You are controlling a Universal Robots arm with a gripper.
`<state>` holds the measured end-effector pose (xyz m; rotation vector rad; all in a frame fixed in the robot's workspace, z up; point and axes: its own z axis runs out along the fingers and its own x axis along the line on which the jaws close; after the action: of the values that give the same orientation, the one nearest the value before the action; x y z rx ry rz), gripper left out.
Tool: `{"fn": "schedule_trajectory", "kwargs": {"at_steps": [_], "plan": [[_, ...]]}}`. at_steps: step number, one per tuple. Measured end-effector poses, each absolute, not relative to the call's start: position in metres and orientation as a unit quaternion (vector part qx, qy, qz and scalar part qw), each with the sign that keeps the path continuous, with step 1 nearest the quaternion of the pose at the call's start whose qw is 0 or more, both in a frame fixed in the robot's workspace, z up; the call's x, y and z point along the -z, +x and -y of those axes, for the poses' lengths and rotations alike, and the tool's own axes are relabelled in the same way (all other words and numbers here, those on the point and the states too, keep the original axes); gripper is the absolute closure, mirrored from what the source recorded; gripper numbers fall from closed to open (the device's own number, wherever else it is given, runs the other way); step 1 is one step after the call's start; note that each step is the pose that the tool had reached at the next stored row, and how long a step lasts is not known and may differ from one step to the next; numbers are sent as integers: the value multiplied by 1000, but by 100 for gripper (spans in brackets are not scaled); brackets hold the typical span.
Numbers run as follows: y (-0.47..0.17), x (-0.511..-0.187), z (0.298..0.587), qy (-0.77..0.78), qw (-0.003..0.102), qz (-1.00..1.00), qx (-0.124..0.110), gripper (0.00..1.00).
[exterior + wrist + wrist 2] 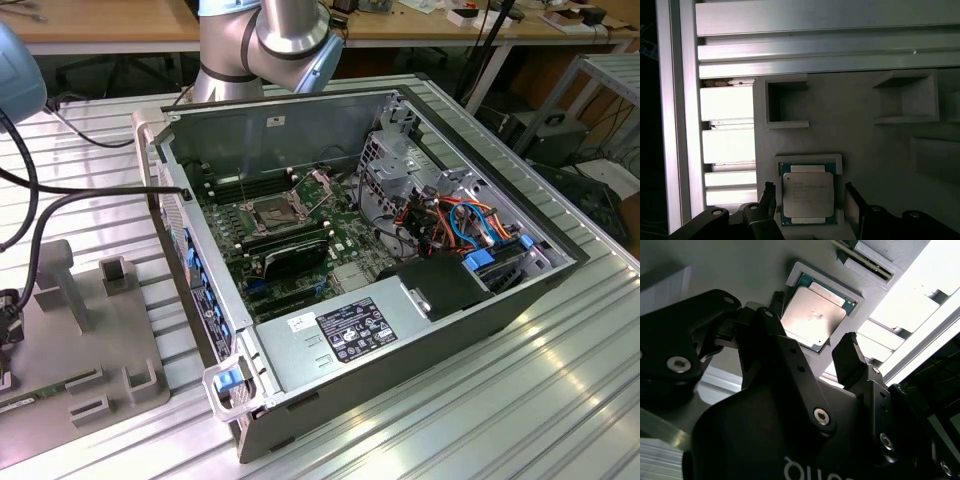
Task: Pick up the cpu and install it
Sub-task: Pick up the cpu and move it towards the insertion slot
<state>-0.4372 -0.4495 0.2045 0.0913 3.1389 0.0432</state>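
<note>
My gripper will next grab the cpu's exposed opposite side edges; the holder's raised side wraps the cpu's end and corners.
The cpu (807, 192) is a flat square chip with a dull silver top, lying in a shallow recess of a grey holder plate (865, 135). In the second wrist view the cpu (812, 315) sits in the same recess. My gripper (809, 199) is open just above it, with one black finger (768, 197) on each side of the chip and a gap to it on both sides. The second wrist view also has the gripper (812, 320) straddling the chip. In the exterior view the dark socket (275, 212) lies inside the computer case (330, 330), its metal frame hinged up.
The grey holder plate (90, 340) lies at the exterior view's left, beside the open case, with raised blocks on it and a long thin stick (30, 400) at its near edge. Cables (60, 195) run across the ribbed aluminium table (520, 400). The arm's base (260, 45) stands behind the case.
</note>
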Motion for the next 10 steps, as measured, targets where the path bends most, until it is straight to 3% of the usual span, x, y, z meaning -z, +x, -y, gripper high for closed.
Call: {"fn": "schedule_trajectory", "kwargs": {"at_steps": [10], "plan": [[-437,-204,451,29,1,-999,-14,34]]}}
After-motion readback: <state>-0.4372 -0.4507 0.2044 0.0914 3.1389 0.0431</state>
